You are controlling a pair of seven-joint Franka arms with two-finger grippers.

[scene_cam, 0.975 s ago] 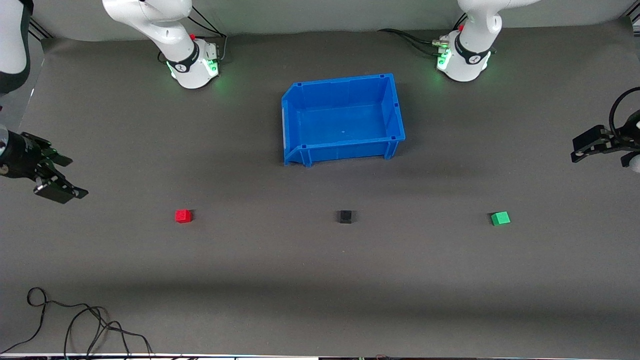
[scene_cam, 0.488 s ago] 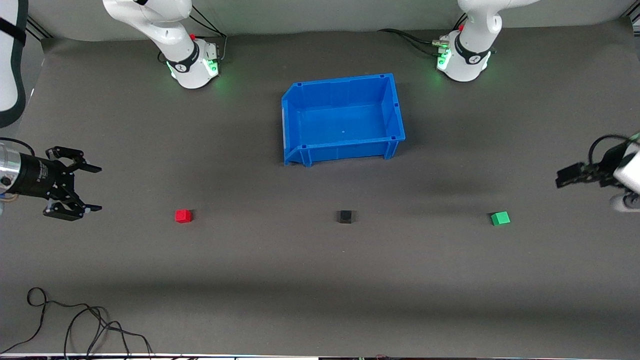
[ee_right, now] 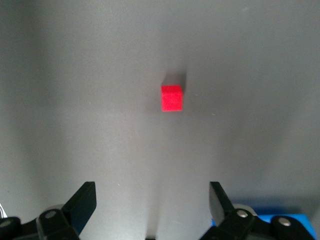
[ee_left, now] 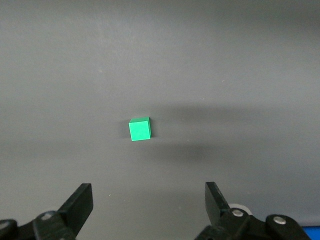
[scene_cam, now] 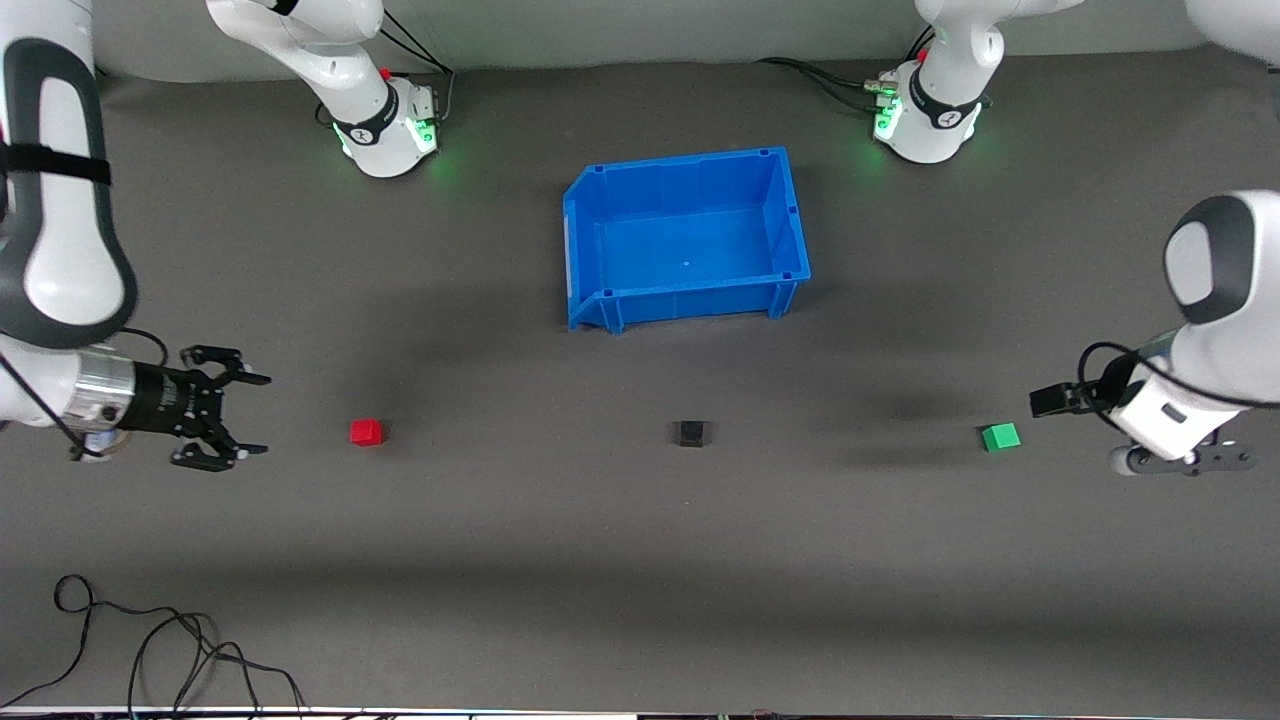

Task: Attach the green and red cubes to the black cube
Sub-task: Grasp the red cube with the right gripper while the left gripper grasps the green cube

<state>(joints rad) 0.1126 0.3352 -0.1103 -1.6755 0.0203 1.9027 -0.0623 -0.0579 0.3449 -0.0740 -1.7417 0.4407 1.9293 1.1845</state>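
Note:
My right gripper grabs the red cube [scene_cam: 367, 432] by its opposite sides next, to attach the red cube to the black cube [scene_cam: 691, 433].
The red cube [scene_cam: 367, 432], the black cube [scene_cam: 691, 433] and the green cube [scene_cam: 1000, 437] sit apart in a row on the dark mat, the black one in the middle. My right gripper [scene_cam: 262, 415] is open and empty, a short gap from the red cube, toward the right arm's end of the table. The right wrist view shows the red cube [ee_right: 172, 98] ahead of the open right gripper [ee_right: 151, 197]. My left gripper [scene_cam: 1045, 403] is open and empty, close to the green cube, toward the left arm's end. The left wrist view shows the green cube [ee_left: 139, 129] ahead of the open left gripper [ee_left: 149, 197].
An empty blue bin [scene_cam: 685, 165] stands farther from the front camera than the black cube, between the two arm bases. A loose black cable [scene_cam: 150, 650] lies at the near edge, toward the right arm's end.
Both arms have swung in from the table's ends. The right gripper has moved toward the red cube and the left gripper toward the green cube. The cubes have not moved.

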